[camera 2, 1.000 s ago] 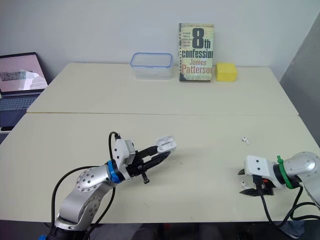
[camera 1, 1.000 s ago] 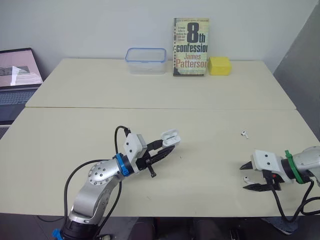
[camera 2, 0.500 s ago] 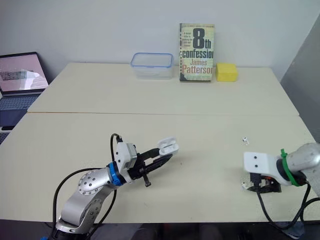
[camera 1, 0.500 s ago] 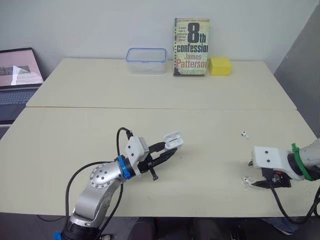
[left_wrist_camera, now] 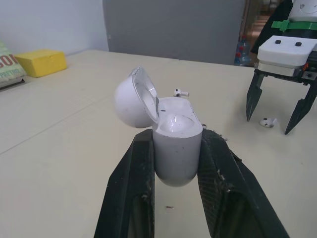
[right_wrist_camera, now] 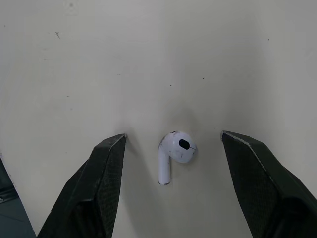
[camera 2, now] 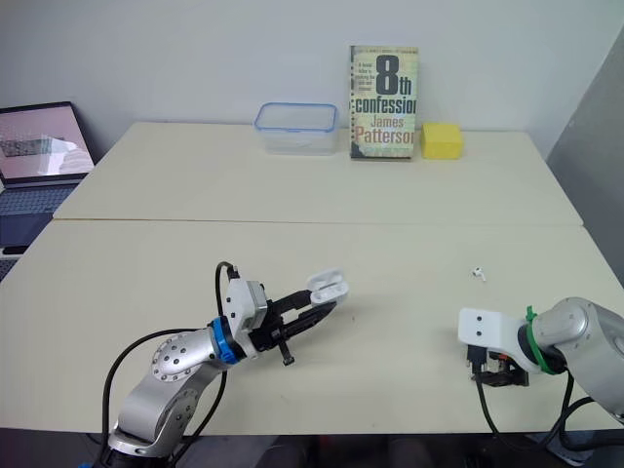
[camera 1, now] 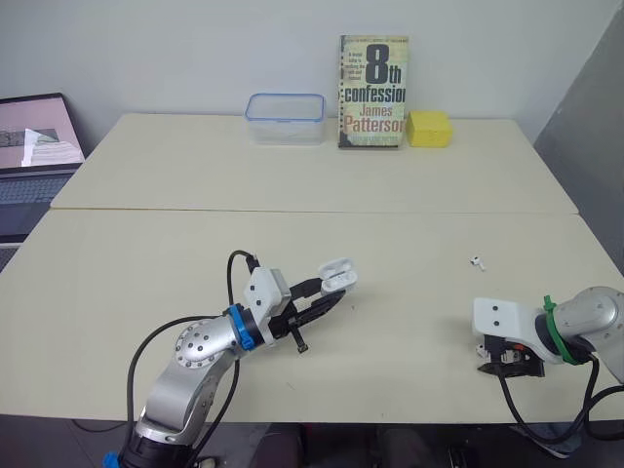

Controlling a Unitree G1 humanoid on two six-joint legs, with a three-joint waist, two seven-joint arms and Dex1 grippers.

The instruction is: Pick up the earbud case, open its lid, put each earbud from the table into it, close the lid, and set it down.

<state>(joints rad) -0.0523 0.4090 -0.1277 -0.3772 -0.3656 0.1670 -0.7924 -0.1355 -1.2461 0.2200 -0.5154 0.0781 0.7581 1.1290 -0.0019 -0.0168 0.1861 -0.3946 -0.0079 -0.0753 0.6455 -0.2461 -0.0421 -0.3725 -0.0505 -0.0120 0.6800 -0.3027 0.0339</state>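
Note:
The right gripper should grab the earbud by its rounded head [right_wrist_camera: 182,147] next, so that the white earbud's stem [right_wrist_camera: 164,169] stays free to go into the earbud case.
My left gripper [camera 1: 325,292] is shut on the white earbud case [camera 1: 336,274], held a little above the near table with its lid flipped open [left_wrist_camera: 133,96]; both sockets look empty. One white earbud [right_wrist_camera: 173,151] lies on the table between the fingers of my right gripper [right_wrist_camera: 173,136], which points straight down and is open around it without touching it. From the left wrist, that gripper [left_wrist_camera: 280,106] stands over the same earbud [left_wrist_camera: 268,122]. A second earbud [camera 1: 477,261] lies farther back on the table, to the right of the case.
Along the far table's back edge stand a clear plastic container [camera 1: 285,118], an upright book [camera 1: 371,92] and a yellow sponge [camera 1: 428,128]. An open laptop [camera 1: 34,146] sits at the far left. The near table's right edge [camera 1: 604,249] is close to my right arm.
My right gripper has tipped from a downward slant to pointing almost straight down, and has settled over the near earbud. The left gripper still holds the open case at the same height.

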